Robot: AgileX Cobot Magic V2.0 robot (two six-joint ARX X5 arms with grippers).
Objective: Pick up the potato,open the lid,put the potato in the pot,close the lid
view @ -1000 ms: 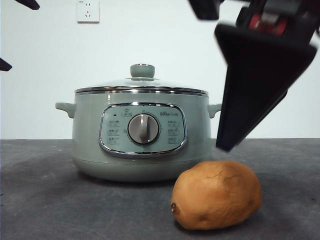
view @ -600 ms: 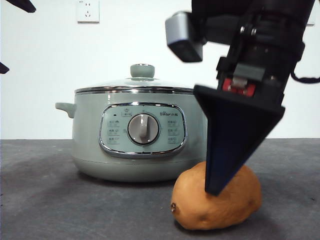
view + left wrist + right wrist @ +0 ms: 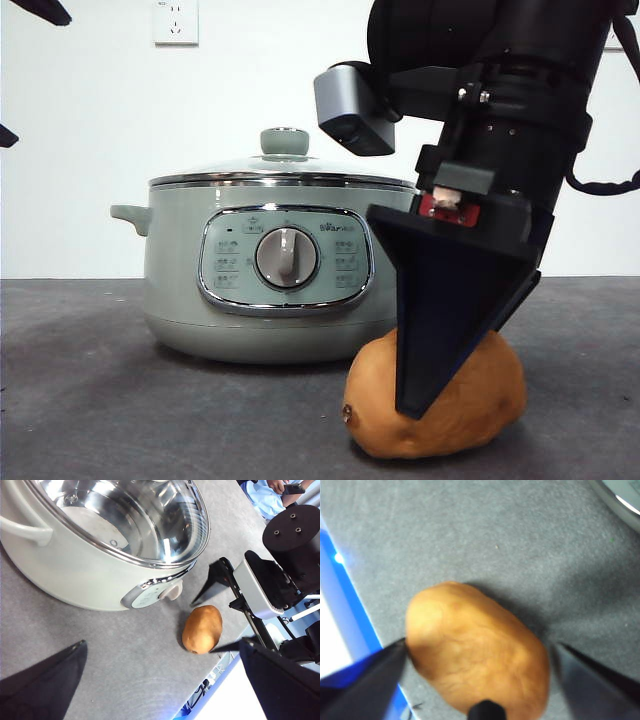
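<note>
The pot needs to be opened for the potato (image 3: 478, 392). My left gripper should next grab the lid by its knob (image 3: 285, 142) to open it.
The potato (image 3: 478, 392) lies on the grey table in front of the pot (image 3: 175, 285), to its right. It also shows in the left wrist view (image 3: 202, 628) and the right wrist view (image 3: 475, 650). My right gripper (image 3: 425, 395) has come down over it, open, with one jaw on each side of it (image 3: 479, 646), apart from its skin. The lid (image 3: 285, 168) sits shut on the pot, knob up; its glass (image 3: 130, 515) shows the steel inside. My left gripper (image 3: 160, 680) is open and empty, high above the table in front of the pot, to its left.
The table's front edge (image 3: 342, 600) runs close to the potato on the near side. A wall socket (image 3: 176, 22) is on the white wall behind the pot. The pot's dial (image 3: 287, 258) faces the front.
My right gripper has come down from above the potato until its jaws straddle it. The potato, pot and lid have not moved. The left arm has stayed still.
</note>
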